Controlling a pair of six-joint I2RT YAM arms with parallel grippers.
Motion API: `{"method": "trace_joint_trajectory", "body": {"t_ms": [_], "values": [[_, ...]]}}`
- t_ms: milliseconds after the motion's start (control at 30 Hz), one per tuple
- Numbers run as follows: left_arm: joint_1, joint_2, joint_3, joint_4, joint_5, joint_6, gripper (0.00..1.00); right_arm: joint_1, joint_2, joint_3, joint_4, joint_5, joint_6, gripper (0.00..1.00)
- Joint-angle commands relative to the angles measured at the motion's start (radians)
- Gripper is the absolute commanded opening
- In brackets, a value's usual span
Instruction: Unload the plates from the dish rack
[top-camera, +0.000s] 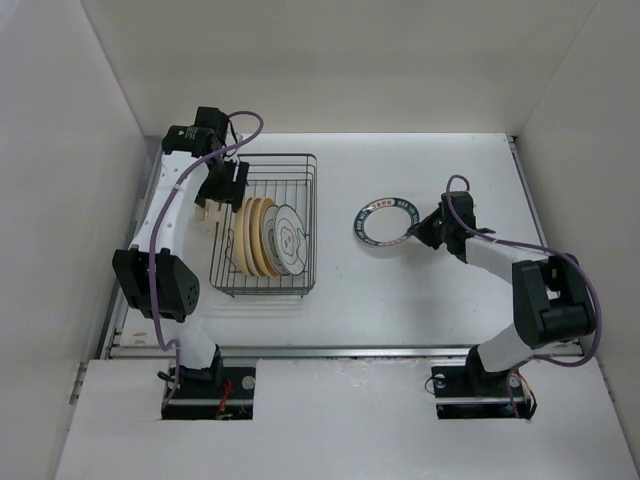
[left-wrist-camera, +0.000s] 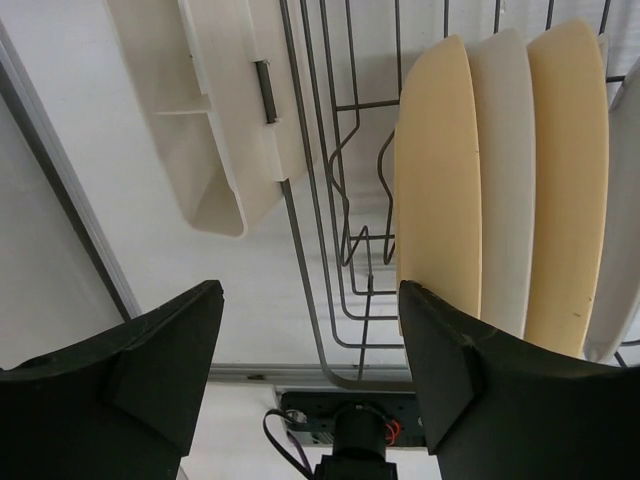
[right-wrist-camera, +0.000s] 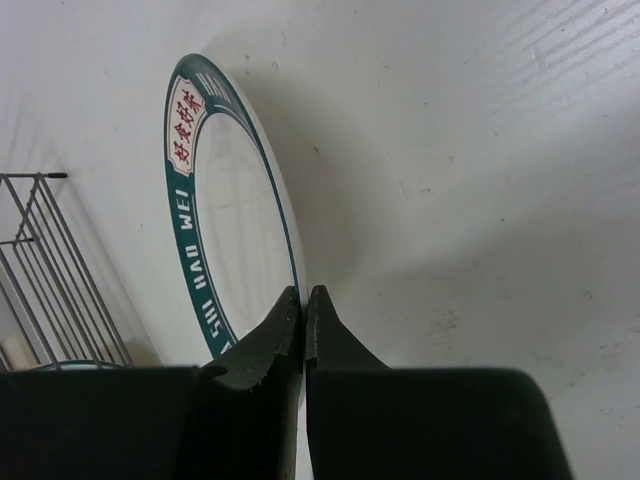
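Observation:
I should release the white plate from my right gripper now, because it is tilted low over a flat, empty place and would settle on the tabletop.
The dark wire dish rack (top-camera: 288, 178) stands at the left of the table. It holds three tan-yellow plates (top-camera: 254, 236) on edge and a white plate with grey markings (top-camera: 286, 238). My left gripper (top-camera: 222, 190) hovers open over the rack's left side; in the left wrist view (left-wrist-camera: 310, 350) its jaws stand wide apart beside the tan plates (left-wrist-camera: 440, 180), touching nothing. My right gripper (top-camera: 415, 232) is shut on the right rim of a white plate with a dark green ring (top-camera: 385, 222), low over the table right of the rack. That plate also shows in the right wrist view (right-wrist-camera: 230, 210).
A cream plastic cutlery holder (left-wrist-camera: 225, 110) hangs on the rack's left outer side. White walls close in the table on the left, right and back. The rack's corner shows in the right wrist view (right-wrist-camera: 40, 260).

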Motion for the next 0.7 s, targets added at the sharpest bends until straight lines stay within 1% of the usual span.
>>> {"method": "trace_joint_trajectory", "body": {"t_ms": [0, 100, 133, 267, 300, 333, 367, 400, 433, 500, 600, 633, 667], "values": [[-0.007, -0.017, 0.008, -0.019, 0.019, 0.001, 0.68, -0.012, -0.002, 0.004, 0.069, -0.007, -0.004, 0.00], [-0.007, -0.017, 0.019, -0.019, -0.030, -0.011, 0.68, -0.012, 0.007, -0.007, 0.069, -0.007, -0.013, 0.00], [-0.007, -0.017, 0.044, -0.019, -0.042, -0.020, 0.69, -0.012, 0.007, -0.007, 0.069, -0.007, -0.022, 0.00], [-0.007, -0.057, 0.102, -0.010, -0.065, -0.030, 0.78, -0.012, 0.018, 0.004, 0.027, -0.007, -0.040, 0.34], [-0.007, -0.057, 0.126, -0.019, -0.056, -0.030, 0.80, -0.012, 0.029, 0.015, 0.009, -0.007, -0.040, 0.46], [-0.017, -0.066, 0.127, -0.019, -0.047, -0.030, 0.82, -0.012, 0.029, 0.024, 0.009, -0.007, -0.050, 0.50], [-0.017, -0.067, 0.136, -0.029, -0.047, -0.030, 0.82, -0.012, 0.029, 0.024, -0.009, -0.007, -0.050, 0.54], [-0.017, -0.067, 0.146, -0.030, -0.036, -0.030, 0.83, -0.012, 0.029, 0.039, -0.026, 0.003, -0.050, 0.60], [-0.027, -0.067, 0.147, -0.042, -0.021, -0.030, 0.83, -0.012, 0.038, 0.062, -0.074, 0.019, -0.050, 0.63], [-0.036, -0.067, 0.137, -0.056, -0.021, -0.030, 0.83, -0.012, 0.047, 0.088, -0.120, 0.041, -0.050, 0.67], [-0.059, -0.056, 0.086, -0.066, -0.031, -0.030, 0.83, -0.012, 0.067, 0.125, -0.198, 0.070, -0.050, 0.69], [-0.059, -0.056, 0.073, -0.066, -0.031, -0.030, 0.80, -0.012, 0.067, 0.125, -0.213, 0.085, -0.050, 0.72], [-0.068, -0.045, 0.062, -0.066, -0.031, -0.030, 0.78, -0.012, 0.067, 0.136, -0.241, 0.096, -0.050, 0.72]]}}
